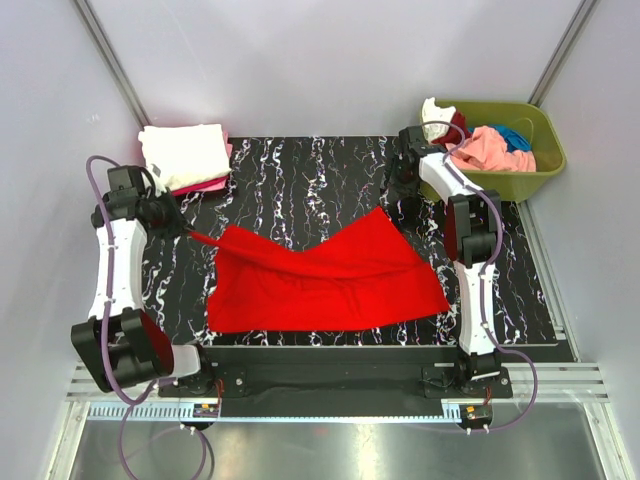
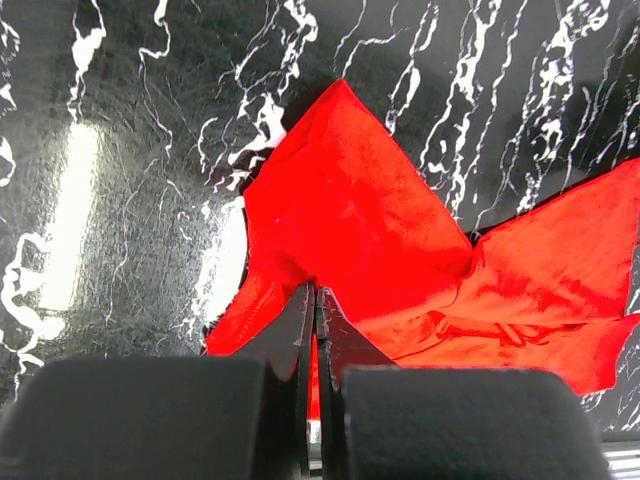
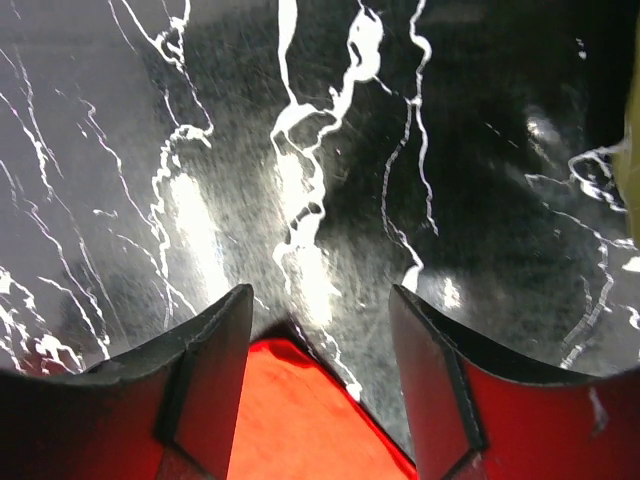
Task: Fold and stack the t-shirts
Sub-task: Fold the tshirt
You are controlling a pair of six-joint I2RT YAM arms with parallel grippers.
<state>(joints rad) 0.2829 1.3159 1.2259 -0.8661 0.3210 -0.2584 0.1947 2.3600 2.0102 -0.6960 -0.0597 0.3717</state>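
Note:
My right gripper should next grab the red t-shirt's loose far corner, opposite the left gripper's corner, to fold the cloth evenly.
A bright red t-shirt lies spread and rumpled on the black marbled table. My left gripper is shut on its left corner, and the cloth runs taut from there. In the left wrist view red cloth shows between the shut fingers of the left gripper. My right gripper hangs open just past the shirt's far right corner. In the right wrist view that corner lies loose between the spread fingers of the right gripper, touching neither. A folded cream-white t-shirt sits on a pink one at the back left.
An olive-green bin stands at the back right, beside the right arm. It holds a pink shirt, a teal one, a white one and some dark red cloth. Grey walls close in the table.

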